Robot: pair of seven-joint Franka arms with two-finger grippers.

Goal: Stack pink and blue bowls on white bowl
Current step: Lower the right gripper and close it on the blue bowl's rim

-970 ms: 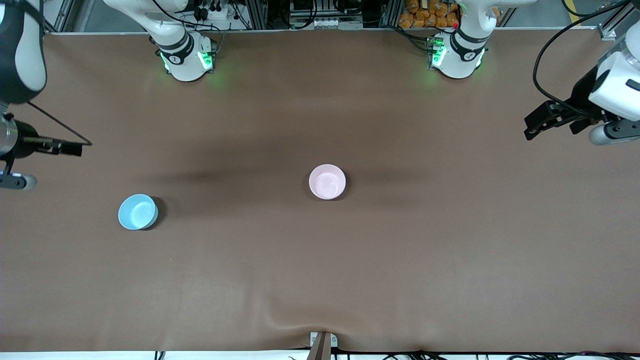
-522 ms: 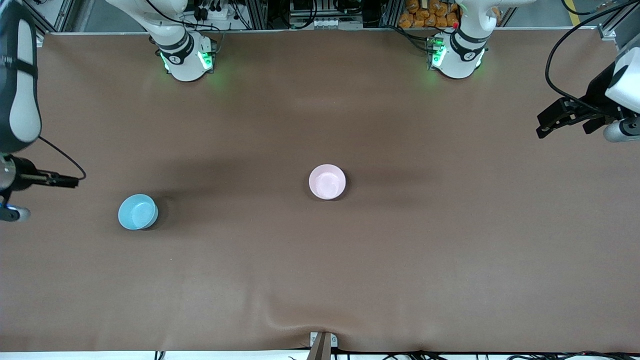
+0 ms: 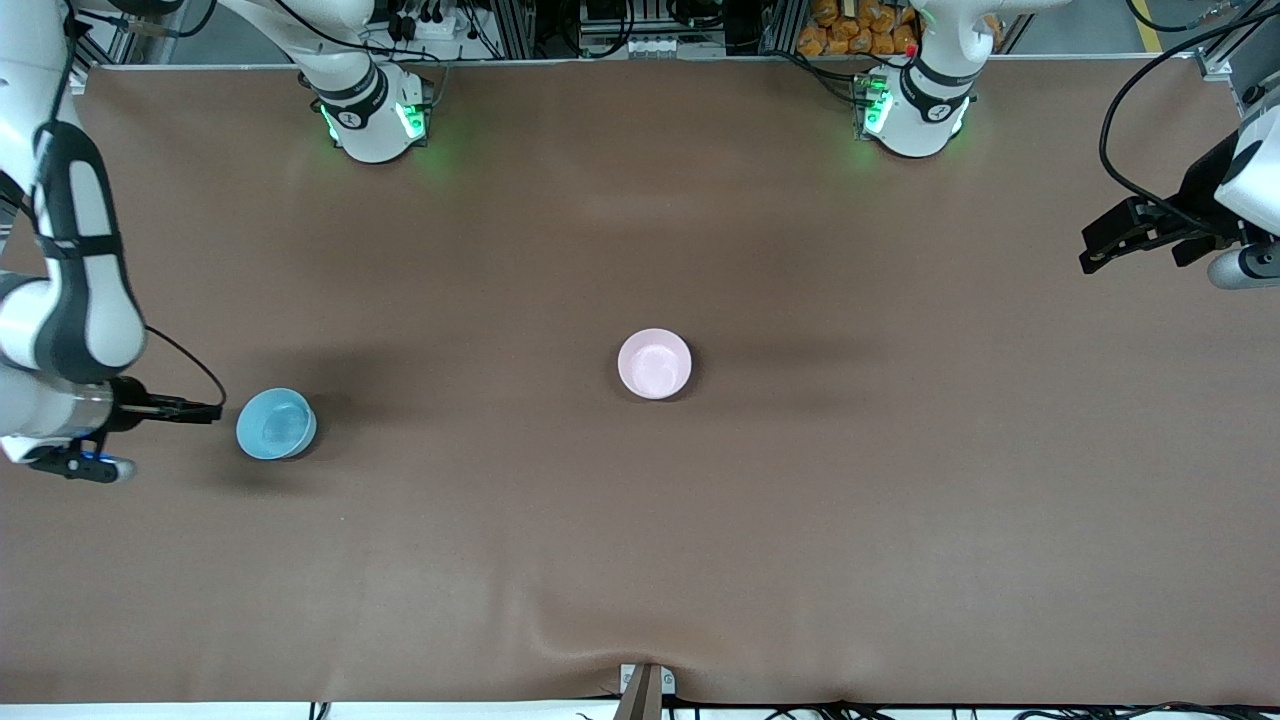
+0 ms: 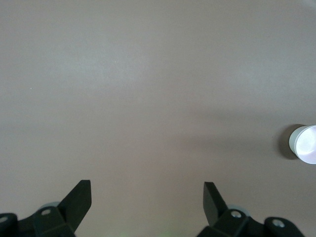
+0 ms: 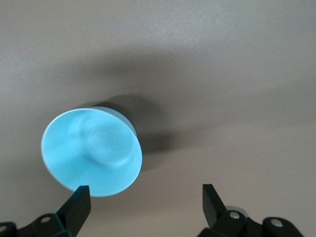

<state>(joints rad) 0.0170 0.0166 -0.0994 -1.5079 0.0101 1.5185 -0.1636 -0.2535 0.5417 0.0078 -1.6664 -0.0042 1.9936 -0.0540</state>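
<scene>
I will next grab the light blue bowl by its rim (image 3: 307,400) with my right gripper. Then I can stack it on the pale pink bowl (image 3: 654,364).
The light blue bowl (image 3: 276,423) stands upright on the brown table toward the right arm's end; in the right wrist view (image 5: 91,151) it lies just ahead of one fingertip. My right gripper (image 3: 205,410) (image 5: 143,197) is open and empty, low beside the blue bowl. The pale pink bowl (image 3: 654,364) stands at the table's middle and shows at the edge of the left wrist view (image 4: 305,144). My left gripper (image 3: 1098,250) is open and empty (image 4: 147,195), over bare table at the left arm's end. No separate white bowl shows.
The brown table cover (image 3: 640,560) has a ripple near the front camera's edge, above a small metal bracket (image 3: 645,685). The two arm bases (image 3: 372,115) (image 3: 915,110) stand along the farthest edge.
My right gripper has come down and in toward the blue bowl, from well away to right beside it. My left gripper has drifted slightly outward. Both bowls have stayed put.
</scene>
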